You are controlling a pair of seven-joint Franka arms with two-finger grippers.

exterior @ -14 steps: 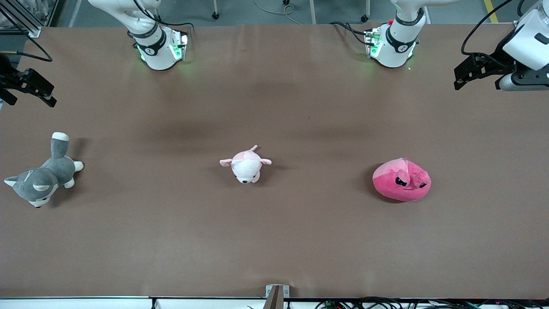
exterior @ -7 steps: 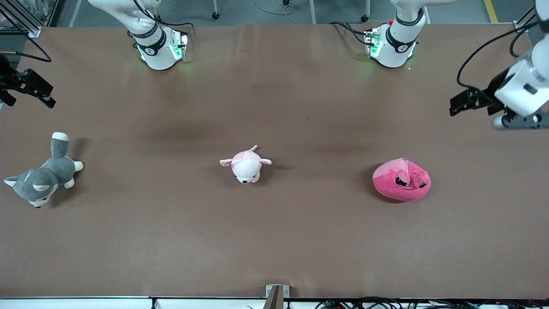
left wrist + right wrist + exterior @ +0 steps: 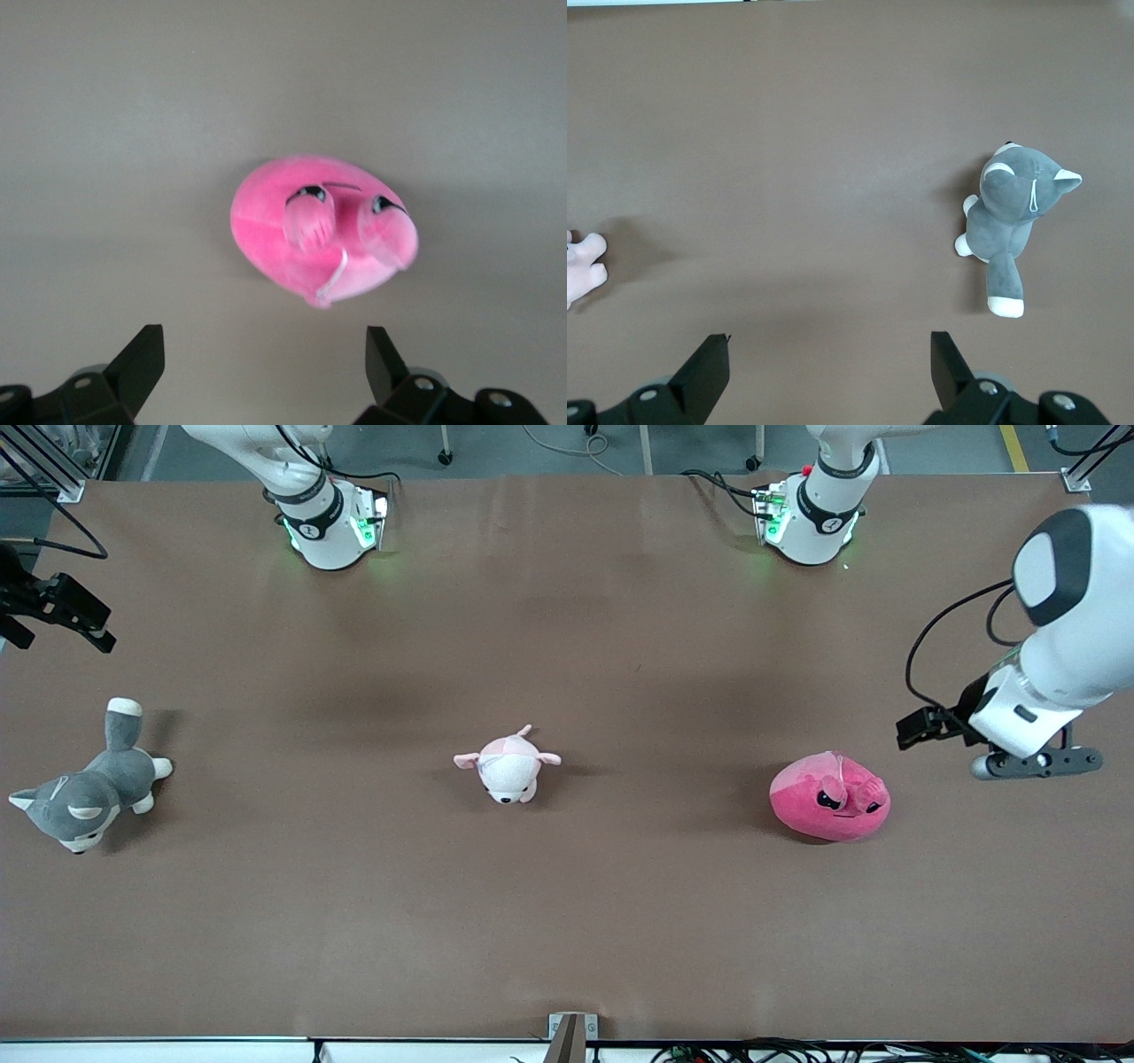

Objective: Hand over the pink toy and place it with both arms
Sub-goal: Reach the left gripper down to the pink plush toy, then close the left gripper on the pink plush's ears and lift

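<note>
Next, my left gripper takes the pink toy by the floppy ear over its eye (image 3: 310, 223), so the pink toy's other ear (image 3: 390, 234) stays free for my right gripper.
The pink toy (image 3: 830, 797) is a round hot-pink plush with dark angry eyes, lying on the brown table (image 3: 620, 646) toward the left arm's end. It also shows in the left wrist view (image 3: 319, 230). My left gripper (image 3: 914, 729) hangs in the air over the table just beside the toy, apart from it. In its wrist view the left gripper (image 3: 263, 365) is open and empty. My right gripper (image 3: 93, 627) is over the table edge at the right arm's end. In its wrist view the right gripper (image 3: 828, 367) is open and empty.
A pale pink-and-white plush animal (image 3: 507, 766) lies mid-table; its edge shows in the right wrist view (image 3: 580, 270). A grey-and-white plush dog (image 3: 84, 788) lies at the right arm's end, also in the right wrist view (image 3: 1013, 226). Both arm bases (image 3: 328, 522) stand along the table's back.
My left arm has swung down and in from the table's end to just beside the pink toy. The right gripper has barely shifted. The toys have not moved.
</note>
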